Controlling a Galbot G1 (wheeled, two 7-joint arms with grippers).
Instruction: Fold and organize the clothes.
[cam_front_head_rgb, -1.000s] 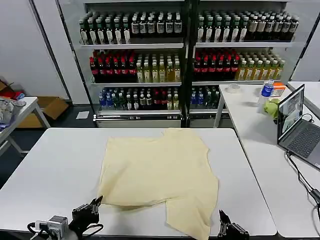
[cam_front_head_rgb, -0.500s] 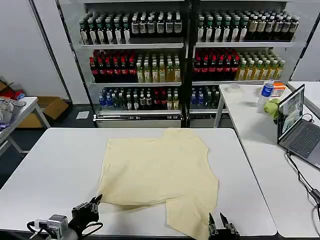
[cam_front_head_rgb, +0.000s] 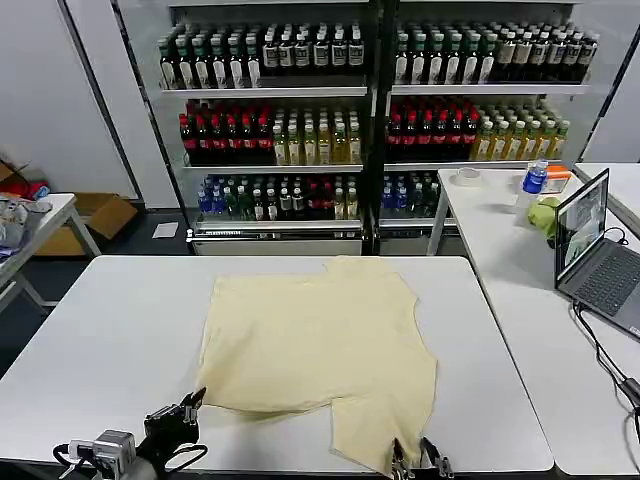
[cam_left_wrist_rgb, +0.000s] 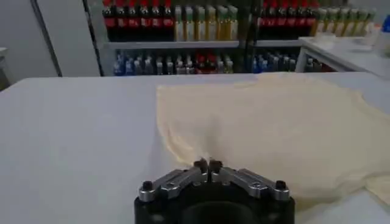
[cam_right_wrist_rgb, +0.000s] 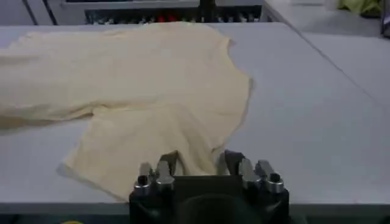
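Observation:
My right gripper pinches the flap's near hem (cam_front_head_rgb: 408, 455) next, since a fold stands up there while the garment lies flat on the tabletop.
The clothes (cam_front_head_rgb: 315, 345) are one pale cream-yellow garment lying flat on the white table (cam_front_head_rgb: 110, 330), with one flap reaching toward the front edge. My left gripper (cam_front_head_rgb: 193, 405) sits at the garment's near left corner. In the left wrist view its fingertips (cam_left_wrist_rgb: 200, 165) press together right at the hem of the clothes (cam_left_wrist_rgb: 274, 122), and fabric seems pinched there. My right gripper (cam_front_head_rgb: 415, 458) is at the table's front edge, open. Its two fingers (cam_right_wrist_rgb: 167, 165) stand on either side of the flap's near hem (cam_right_wrist_rgb: 183, 137).
Another white table (cam_front_head_rgb: 520, 290) on the right carries a laptop (cam_front_head_rgb: 597, 250), a bottle (cam_front_head_rgb: 534, 180) and a tape roll. A small side table with a greyish cloth pile (cam_front_head_rgb: 14, 215) stands far left. Shelves of drink bottles (cam_front_head_rgb: 300, 100) line the back.
My right gripper has slid left along the table's front edge until its fingers stand on either side of the garment's near flap. The left gripper and the garment have stayed put.

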